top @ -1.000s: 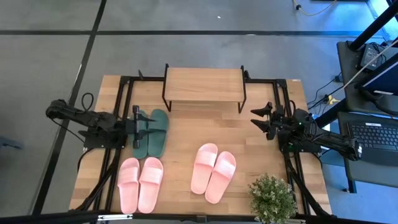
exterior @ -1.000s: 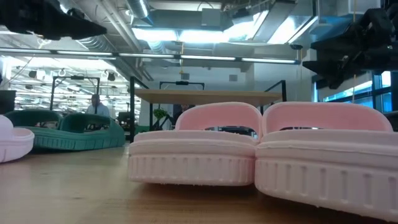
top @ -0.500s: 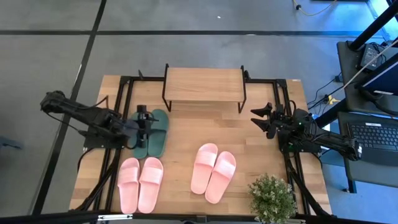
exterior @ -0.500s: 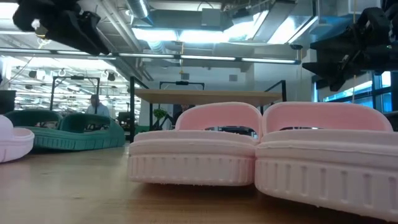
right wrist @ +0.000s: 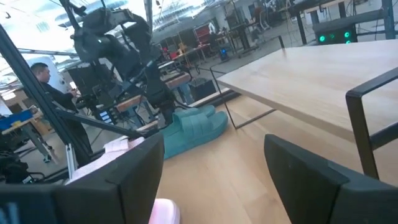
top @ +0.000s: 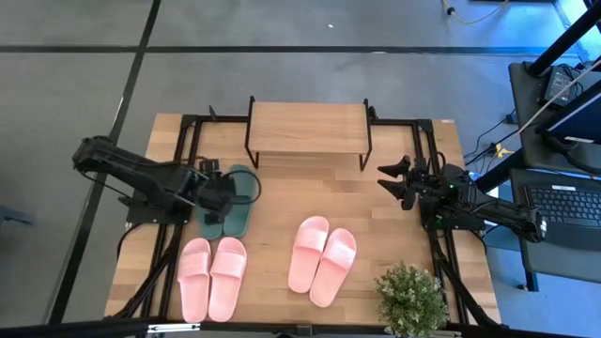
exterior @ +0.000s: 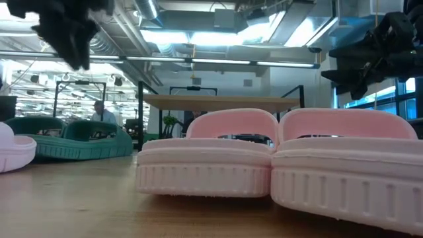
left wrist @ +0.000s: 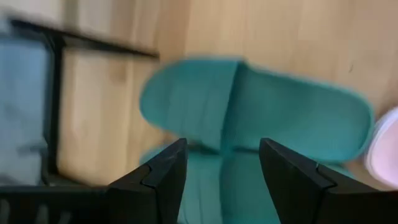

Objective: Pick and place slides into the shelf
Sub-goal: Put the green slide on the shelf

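Note:
The slide has to go on the shelf, so I should grab the dark green slide's wide strap with my left gripper next.
The dark green slides lie side by side near the table's left edge, soles down. My left gripper hovers over them, open and pointing down; in the left wrist view its gripper has the green slides below and between the fingers, apart from them. One pink pair lies at the near left, another pink pair near the middle. The shelf stands at the far edge on thin black legs. My right gripper waits open by the right edge.
A potted plant stands at the near right corner. Black frame rails run along both table sides. Bare wood lies between the shelf and the pink pairs. In the low view the pink pair fills the foreground, with the shelf behind.
My left gripper has stayed over the green slides and tipped from level to pointing down while dropping lower. The slides have stayed where they were.

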{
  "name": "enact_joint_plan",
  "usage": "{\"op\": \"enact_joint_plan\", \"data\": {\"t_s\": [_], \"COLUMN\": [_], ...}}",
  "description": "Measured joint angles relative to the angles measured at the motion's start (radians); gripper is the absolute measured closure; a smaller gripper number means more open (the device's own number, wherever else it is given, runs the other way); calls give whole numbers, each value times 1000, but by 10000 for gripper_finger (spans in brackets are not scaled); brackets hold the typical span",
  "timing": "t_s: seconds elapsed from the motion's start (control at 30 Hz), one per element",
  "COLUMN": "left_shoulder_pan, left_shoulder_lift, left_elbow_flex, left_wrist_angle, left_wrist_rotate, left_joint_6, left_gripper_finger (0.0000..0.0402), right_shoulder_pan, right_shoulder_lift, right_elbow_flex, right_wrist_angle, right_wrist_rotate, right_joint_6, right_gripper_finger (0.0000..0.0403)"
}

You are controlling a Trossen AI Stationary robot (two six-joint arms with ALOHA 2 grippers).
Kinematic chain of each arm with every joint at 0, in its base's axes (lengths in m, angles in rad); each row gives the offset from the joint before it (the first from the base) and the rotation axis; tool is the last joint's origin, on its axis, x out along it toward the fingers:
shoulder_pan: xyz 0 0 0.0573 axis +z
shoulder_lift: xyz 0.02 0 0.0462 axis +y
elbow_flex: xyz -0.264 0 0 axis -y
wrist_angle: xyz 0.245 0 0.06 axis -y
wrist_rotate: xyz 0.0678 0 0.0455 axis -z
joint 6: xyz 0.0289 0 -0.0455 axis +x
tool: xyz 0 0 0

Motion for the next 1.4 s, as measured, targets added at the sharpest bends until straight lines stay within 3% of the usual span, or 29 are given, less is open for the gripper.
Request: {"op": "enact_joint_plan", "data": {"t_s": [0.17,0.77,1.27,1.4], "left_shoulder_pan": [31,50,142,148], "left_shoulder_lift": [113,473,509,509], "left_elbow_flex": [-36,-56,-214,-227], "left_wrist_angle": [-75,-95,-59,-56], "left_wrist_rotate": [28,57,44,14], "left_joint_6": [-109,-170,-272,-270], "left_gripper_finger": [209,209,210,229], "right_shoulder_pan": [0,0,0,0], "right_shoulder_lift": [0,0,0,0], "right_elbow_flex": [0,0,0,0], "right_wrist_angle": [-1,-23,-22,-22], "right_wrist_rotate": [0,-1,-2,-2], "right_joint_6": [-59,-73,-70,-69], "right_gripper_finger": [126,126,126,126]}}
